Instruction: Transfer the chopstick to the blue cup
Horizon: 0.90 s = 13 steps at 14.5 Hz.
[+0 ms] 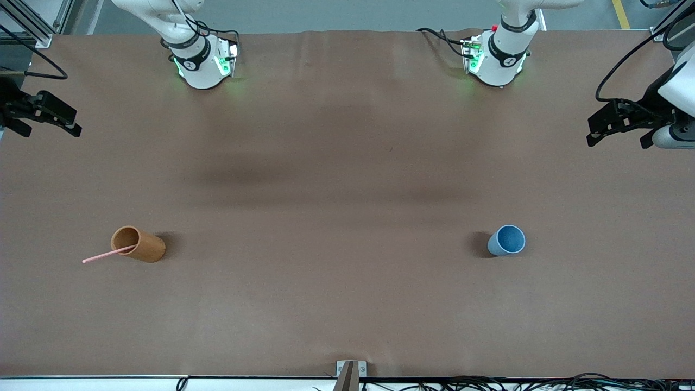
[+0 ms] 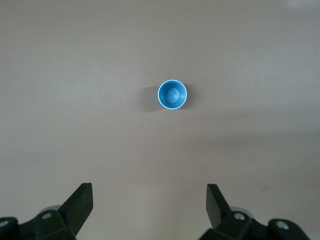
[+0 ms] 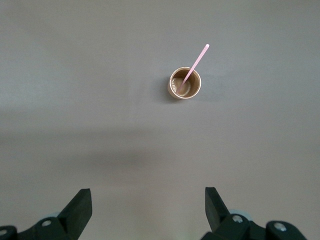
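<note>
I need to pick up the blue cup by its rim (image 1: 510, 226) with my left gripper next. That keeps the cup's opening free to take the chopstick (image 1: 103, 256).
The pink chopstick (image 1: 103, 256) stands slanted in an orange-brown wooden holder (image 1: 142, 246) near the right arm's end of the table. It also shows in the right wrist view (image 3: 196, 64), leaning out of the holder (image 3: 185, 84). The blue cup (image 1: 507, 240) stands upright and empty near the left arm's end; it shows in the left wrist view (image 2: 172, 95). My right gripper (image 1: 53, 130) (image 3: 148, 200) is open and empty, high over its end of the table. My left gripper (image 1: 616, 142) (image 2: 150, 197) is open and empty, high over its end.
Brown cloth covers the table (image 1: 347, 179). The two arm bases (image 1: 201, 60) (image 1: 497, 57) stand along the edge farthest from the front camera. Cables lie along the edge nearest to it (image 1: 488, 383).
</note>
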Available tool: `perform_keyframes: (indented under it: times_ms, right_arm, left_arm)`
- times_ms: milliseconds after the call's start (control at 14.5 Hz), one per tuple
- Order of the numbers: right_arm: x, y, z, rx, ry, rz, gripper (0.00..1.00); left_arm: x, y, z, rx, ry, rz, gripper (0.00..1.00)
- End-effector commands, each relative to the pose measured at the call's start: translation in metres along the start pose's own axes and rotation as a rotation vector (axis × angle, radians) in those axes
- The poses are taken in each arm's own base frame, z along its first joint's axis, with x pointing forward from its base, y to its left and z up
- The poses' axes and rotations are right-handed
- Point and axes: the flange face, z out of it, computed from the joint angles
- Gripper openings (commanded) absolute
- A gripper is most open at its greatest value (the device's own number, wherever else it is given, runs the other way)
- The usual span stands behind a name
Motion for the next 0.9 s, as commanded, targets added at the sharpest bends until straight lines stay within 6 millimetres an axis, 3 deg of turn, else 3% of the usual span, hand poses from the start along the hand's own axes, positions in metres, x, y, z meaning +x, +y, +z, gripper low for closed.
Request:
perform_keyframes:
  times_ms: [0, 277, 415, 692, 830]
  right_arm:
    - [0.000, 0.001, -0.002, 0.005, 0.006, 0.012, 1.00]
    - [0.002, 0.002, -0.002, 0.005, 0.012, 0.013, 1.00]
    - [0.005, 0.003, 0.004, 0.007, 0.003, 0.015, 1.00]
    - [0.010, 0.009, 0.013, 0.011, -0.003, 0.029, 1.00]
    - [0.020, 0.015, 0.023, 0.020, -0.007, 0.040, 1.00]
  left_arm:
    - [0.001, -0.001, -0.005, -0.003, 0.001, 0.018, 1.00]
    - [0.005, -0.002, 0.000, -0.005, -0.005, 0.000, 1.00]
    - [0.017, -0.005, 0.023, -0.008, -0.036, 0.007, 1.00]
    - [0.054, -0.011, 0.126, -0.005, -0.065, 0.000, 1.00]
    - [0.066, -0.013, 0.193, -0.007, -0.059, -0.006, 1.00]
